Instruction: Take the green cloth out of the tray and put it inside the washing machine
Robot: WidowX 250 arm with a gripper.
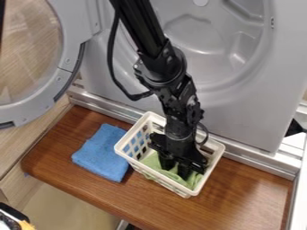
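Observation:
The green cloth is in the tray, and my gripper needs to grab it next by its crumpled folds there to load the washing machine.
The gripper hangs down inside the white slotted tray, low over the green cloth. Its two fingers stand apart, with some green showing between them; their tips are against or just above the cloth, which of the two I cannot tell. The cloth lies crumpled on the tray's floor, partly hidden by the gripper. Behind the tray rises the grey washing machine, its round opening partly covered by the arm.
The machine's round door stands open at the upper left. A folded blue cloth lies left of the tray on the brown wooden board. The machine's lower metal ledge runs behind the tray. A black, white and orange object is at the lower left corner.

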